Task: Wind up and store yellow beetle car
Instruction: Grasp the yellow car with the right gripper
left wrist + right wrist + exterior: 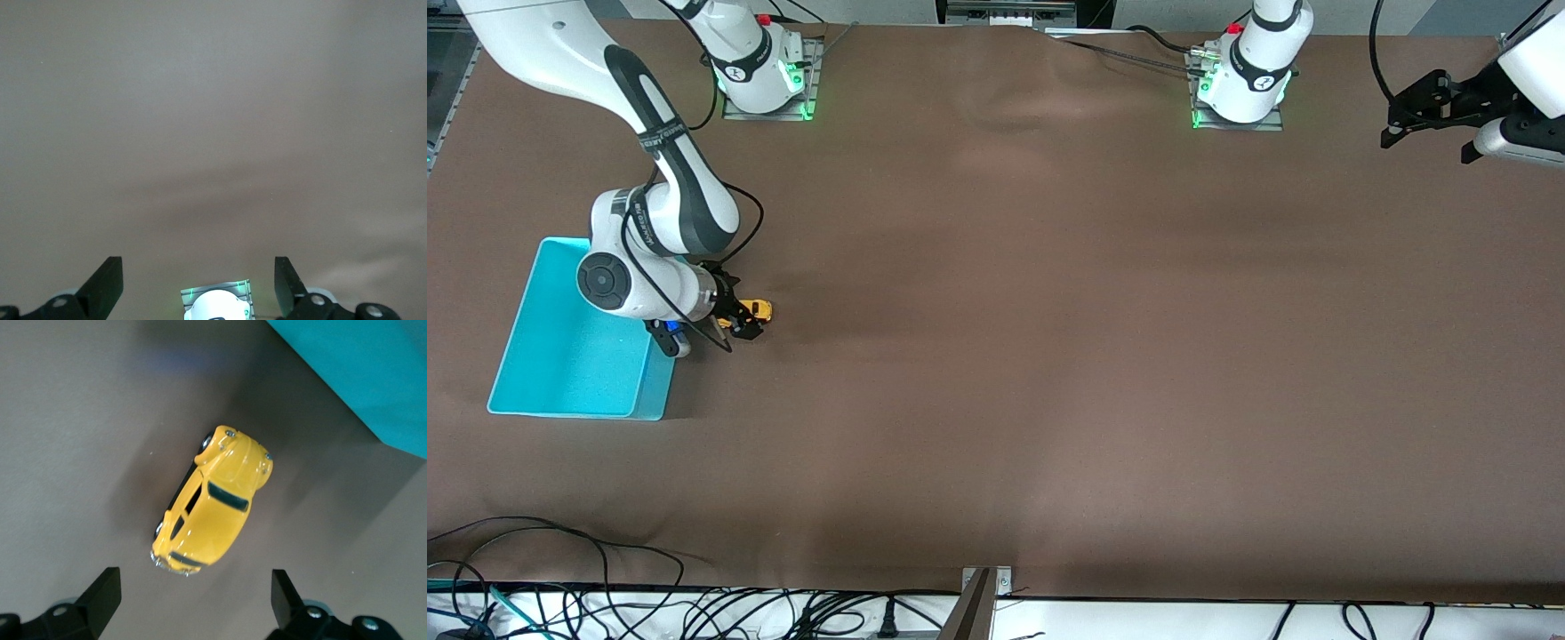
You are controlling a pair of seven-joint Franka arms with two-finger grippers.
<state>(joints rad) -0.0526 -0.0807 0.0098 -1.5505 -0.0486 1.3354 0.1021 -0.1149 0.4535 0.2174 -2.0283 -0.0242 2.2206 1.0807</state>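
Observation:
I will grab the yellow beetle car (759,309) by the car's rear sides next with my right gripper. Then the car can be stored in the turquoise bin (560,356).
The yellow beetle car (759,309) (213,501) rests on the brown table beside the turquoise bin (560,356), on the bin's side toward the left arm's end. My right gripper (738,320) (193,600) hangs low at the car, open. In the right wrist view the car lies just past the fingertips, touched by neither. The bin's wall (360,373) shows close to the car. My left gripper (1427,147) (198,285) waits open and empty in the air at the left arm's end of the table, over bare table.
The right arm's elbow and wrist (631,276) overhang the bin's edge. The arm bases (765,71) (1245,80) stand along the table's edge farthest from the front camera. Cables (560,604) lie along the nearest edge. A metal bracket (983,596) stands at that edge.

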